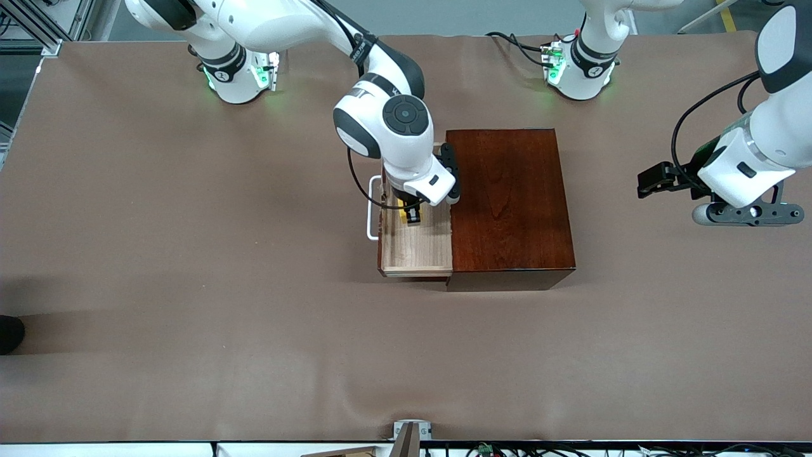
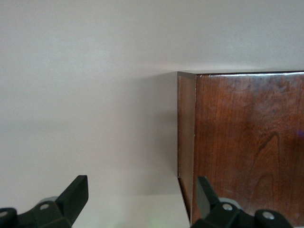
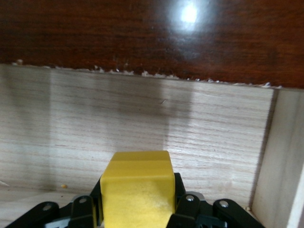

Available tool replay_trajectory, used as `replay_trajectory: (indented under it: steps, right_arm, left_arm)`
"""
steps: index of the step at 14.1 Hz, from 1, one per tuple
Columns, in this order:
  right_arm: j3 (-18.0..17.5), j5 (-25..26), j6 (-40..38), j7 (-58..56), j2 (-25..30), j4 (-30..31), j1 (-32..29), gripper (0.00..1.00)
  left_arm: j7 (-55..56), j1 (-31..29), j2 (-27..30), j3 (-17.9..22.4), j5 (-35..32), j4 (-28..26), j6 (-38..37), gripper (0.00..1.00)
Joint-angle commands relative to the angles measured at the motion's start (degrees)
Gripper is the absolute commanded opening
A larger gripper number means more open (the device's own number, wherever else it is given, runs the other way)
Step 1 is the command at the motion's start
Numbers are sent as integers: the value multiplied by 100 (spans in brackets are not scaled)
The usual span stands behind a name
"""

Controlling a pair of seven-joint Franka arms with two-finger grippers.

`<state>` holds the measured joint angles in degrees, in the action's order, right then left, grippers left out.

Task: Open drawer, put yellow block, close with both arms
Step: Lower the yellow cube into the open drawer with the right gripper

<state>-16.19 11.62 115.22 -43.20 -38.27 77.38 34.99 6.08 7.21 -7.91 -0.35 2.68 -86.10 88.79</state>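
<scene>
The yellow block (image 1: pixel 401 212) (image 3: pixel 137 190) is low inside the drawer's pale interior and would stay in the drawer, so the robot's right gripper needs to open now.
The dark reddish-brown wooden box (image 1: pixel 507 203) stands mid-table with its drawer (image 1: pixel 415 247) pulled out toward the right arm's end, its white handle (image 1: pixel 371 212) at the outer end. My right gripper (image 1: pixel 411 214) is lowered into the drawer's pale interior (image 3: pixel 142 114) and is shut on the yellow block (image 3: pixel 137 190), which also shows in the front view (image 1: pixel 406 212). I cannot tell whether the block touches the drawer floor. My left gripper (image 1: pixel 650 181) waits open and empty over the table toward the left arm's end, and the left wrist view (image 2: pixel 141 190) shows the box's top and the table beside it.
The brown table cover (image 1: pixel 190 285) spreads wide around the box. A small metal bracket (image 1: pixel 411 435) sits at the table's near edge. A dark object (image 1: pixel 9 333) shows at the edge by the right arm's end. Cables (image 1: pixel 520 44) lie near the left arm's base.
</scene>
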Motion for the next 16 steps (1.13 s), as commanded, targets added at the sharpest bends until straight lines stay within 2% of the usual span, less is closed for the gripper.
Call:
replay_trajectory:
  steps: [1, 2, 3, 9, 13, 16]
  right_arm:
    - [46, 200, 26, 162, -146, -180, 121, 1]
    - [46, 236, 27, 250, -146, -180, 191, 46]
    - [46, 349, 18, 459, -146, -180, 218, 99]
    - [28, 386, -122, 567, 73, -180, 96, 100]
    - [11, 289, -684, 558, 644, -180, -369, 100]
    - [11, 201, -1228, 567, 908, -180, -1010, 100]
  left_arm:
    - [-116, -18, 149, -17, 57, -144, 86, 100]
    - [-116, -18, 141, -17, 57, -144, 86, 100]
    - [-116, -18, 141, -17, 57, -144, 86, 100]
    - [25, -9, 70, -17, 48, -57, 86, 100]
    - [25, 35, 79, -26, 22, -39, 156, 100]
    - [25, 9, 114, -79, 48, 23, 131, 100]
